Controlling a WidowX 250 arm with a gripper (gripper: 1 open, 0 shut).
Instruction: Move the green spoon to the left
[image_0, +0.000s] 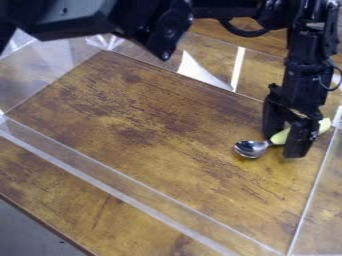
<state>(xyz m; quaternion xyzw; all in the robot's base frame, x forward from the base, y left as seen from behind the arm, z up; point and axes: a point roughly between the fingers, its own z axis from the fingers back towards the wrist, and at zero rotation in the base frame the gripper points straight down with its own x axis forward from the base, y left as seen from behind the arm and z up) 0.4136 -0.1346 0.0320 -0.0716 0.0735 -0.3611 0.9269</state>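
Observation:
My fingers reach down on both sides of the yellow-green handle (281, 136) behind the silver bowl. I need to close my gripper on the handle now, as it would hold it.
The green spoon (254, 149) lies on the wooden tabletop (147, 110) at the right, close to the clear wall. Its shiny silver bowl points left and toward the front. The yellow-green handle (281, 136) runs up to the right, between the black fingers. My gripper (290, 140) points almost straight down over the handle and stands open, one finger (274, 122) on the handle's left and the other on its right. The fingers hide the handle's middle. I cannot tell whether the pads touch it.
A low clear plastic wall (127, 190) rings the wooden surface, with its right side (325, 170) just beyond the gripper. A large dark blurred body (94, 20) fills the top left of the view. Bare wood stretches to the left of the spoon.

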